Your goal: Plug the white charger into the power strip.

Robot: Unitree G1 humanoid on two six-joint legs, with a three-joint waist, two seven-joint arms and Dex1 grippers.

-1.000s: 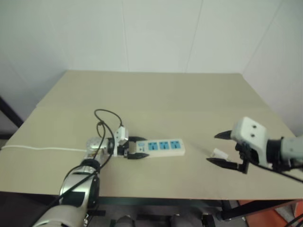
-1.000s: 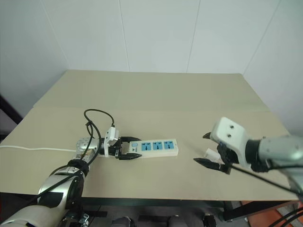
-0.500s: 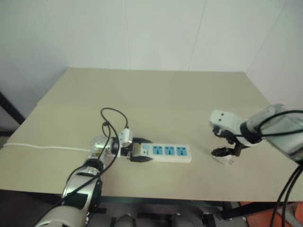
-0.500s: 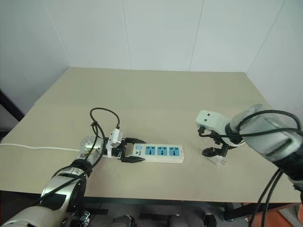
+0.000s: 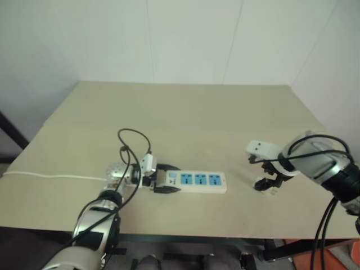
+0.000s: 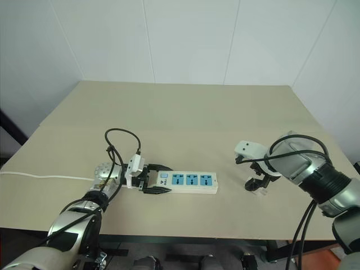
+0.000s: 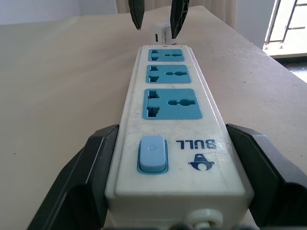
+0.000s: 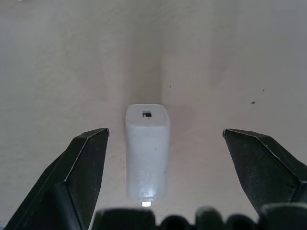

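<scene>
My right gripper's fingers stand low on either side of the white charger in the right wrist view, so my right gripper closes next.
The power strip, a long white bar with three blue sockets, lies on the table. My left gripper is shut on its switch end, one black finger on each long side. The white charger, a small white block, lies flat on the table to the right of the strip. Pointing steeply down, my right gripper hangs open just above the charger. Its two fingers stand wide on either side of it without touching. The left wrist view catches that gripper and the charger beyond the strip's far end.
The strip's thin white cord runs off the table's left edge. A black cable loop arches over my left wrist. White walls close the back and right of the table. The table's front edge is near both hands.
My right gripper has come down and turned from roughly level to pointing down over the charger, staying open. The left gripper has kept its hold on the strip.
</scene>
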